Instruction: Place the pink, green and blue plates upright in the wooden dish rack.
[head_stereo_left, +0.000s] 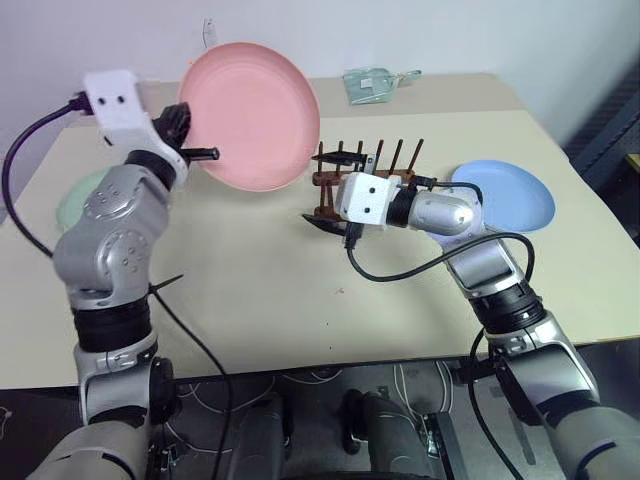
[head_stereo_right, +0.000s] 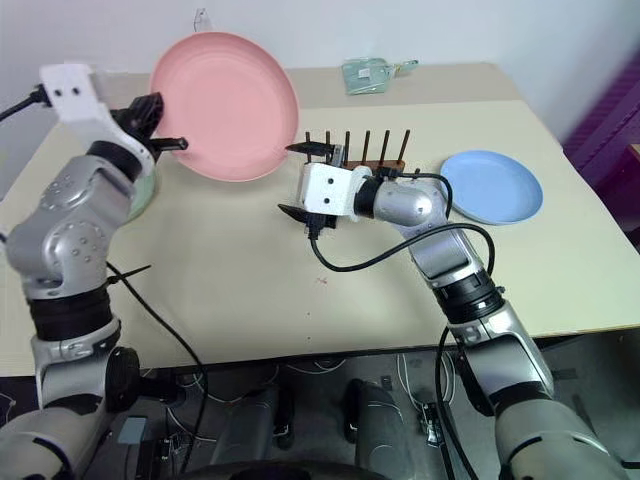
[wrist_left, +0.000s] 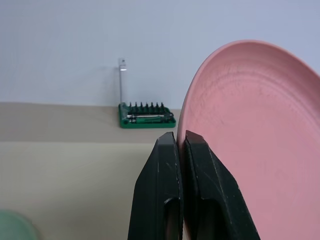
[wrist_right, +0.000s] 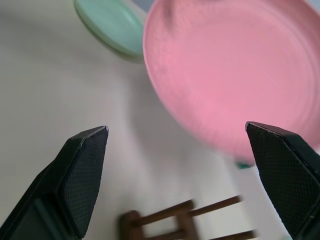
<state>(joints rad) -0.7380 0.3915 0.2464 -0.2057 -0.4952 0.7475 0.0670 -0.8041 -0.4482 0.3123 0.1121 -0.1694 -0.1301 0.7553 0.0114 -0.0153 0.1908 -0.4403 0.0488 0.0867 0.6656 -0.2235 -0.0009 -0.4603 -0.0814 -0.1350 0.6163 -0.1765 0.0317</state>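
The pink plate needs to go upright in the wooden dish rack. I should next grab the plate by its rim (head_stereo_left: 283, 178) with my right gripper.
My left gripper (head_stereo_left: 197, 150) is shut on the rim of the pink plate (head_stereo_left: 250, 115) and holds it tilted on edge above the table's back left. The left wrist view has its fingers (wrist_left: 165, 190) pinched on that rim. The wooden dish rack (head_stereo_left: 368, 172) stands mid-table, right of the pink plate. My right gripper (head_stereo_left: 328, 192) hovers open just in front of the rack, pointing toward the pink plate (wrist_right: 230, 65), nothing between its fingers (wrist_right: 82, 170). The blue plate (head_stereo_left: 510, 195) lies flat to the right of the rack. The green plate (head_stereo_right: 146, 190) lies flat at the left, partly hidden by my left arm.
A green case of screwdriver bits (wrist_left: 147, 117) sits at the table's far edge by the wall. A pale green object (head_stereo_left: 372, 82) lies at the back, right of centre. Black cables hang from both wrists. The beige table (head_stereo_left: 260, 290) is bare in front of the rack.
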